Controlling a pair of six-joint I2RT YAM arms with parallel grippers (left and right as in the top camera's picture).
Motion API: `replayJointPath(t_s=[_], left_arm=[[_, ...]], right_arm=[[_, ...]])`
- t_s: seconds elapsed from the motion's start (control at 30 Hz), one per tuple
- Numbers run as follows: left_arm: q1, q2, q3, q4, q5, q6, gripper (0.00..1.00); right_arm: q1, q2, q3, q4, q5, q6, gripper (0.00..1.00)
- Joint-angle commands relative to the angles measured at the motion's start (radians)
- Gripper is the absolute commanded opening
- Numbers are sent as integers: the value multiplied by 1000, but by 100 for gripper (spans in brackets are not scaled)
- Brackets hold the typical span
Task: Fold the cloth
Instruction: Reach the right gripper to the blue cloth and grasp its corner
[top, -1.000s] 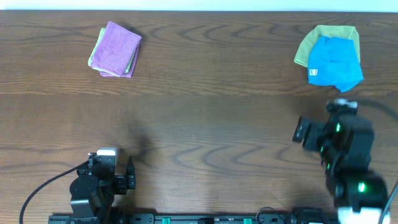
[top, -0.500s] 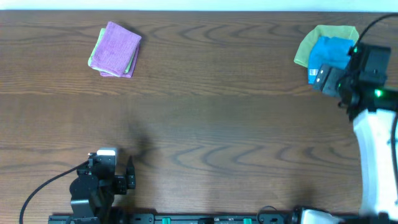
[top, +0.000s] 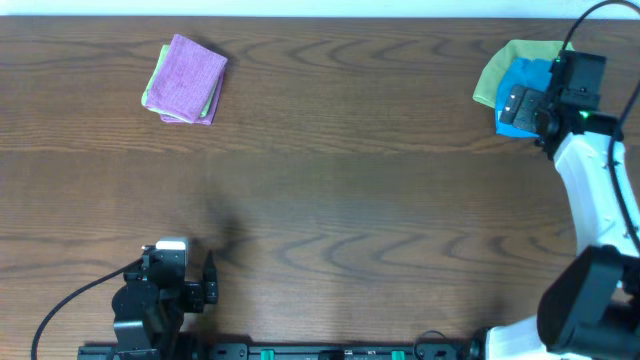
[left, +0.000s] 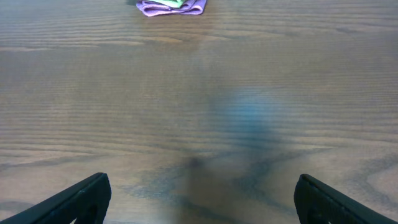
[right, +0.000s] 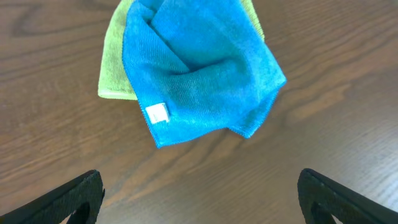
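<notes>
I need to grab the sky-blue cloth with my right gripper by its near edge beside the white tag. The rest of the cloth can then trail open for folding.
The sky-blue cloth (right: 199, 74) lies crumpled at the table's far right, overlapping a lime-green cloth (right: 115, 68). Its small white tag (right: 157, 112) sits at the near left edge. In the overhead view the blue cloth (top: 524, 78) is partly hidden under my right gripper (top: 522, 102). In the right wrist view the right gripper (right: 199, 205) is open and empty, its fingers spread wide above bare wood just short of the cloth. My left gripper (left: 202, 199) is open and empty over bare table at the front left (top: 172, 262).
A purple folded cloth (top: 187, 78) lies on a green one at the far left and also shows at the top of the left wrist view (left: 171, 6). The lime-green cloth (top: 488, 80) sticks out beyond the blue one. The table's back edge runs close behind both piles.
My right arm has swung from the front right out to the far right and now hangs over the blue cloth. The left arm has not moved.
</notes>
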Motion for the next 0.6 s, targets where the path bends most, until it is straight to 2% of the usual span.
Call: replayJointPath(t_s=[0.0,0.17,0.33,0.57], left_arm=[[-4,-6,-3,-1,-7,14,95],[-4,-6,-3,-1,-7,14,95],[-4,-6,-3,-1,-7,14,95],[-4,-6,-3,-1,-7,14,95]], right_arm=[[-9,56,19,31,15,-21,99],[-8,154,19,102,15,-26,99],[-8,232,19,148,10,-26,92],[-9,291,19,177,-19,-26,88]])
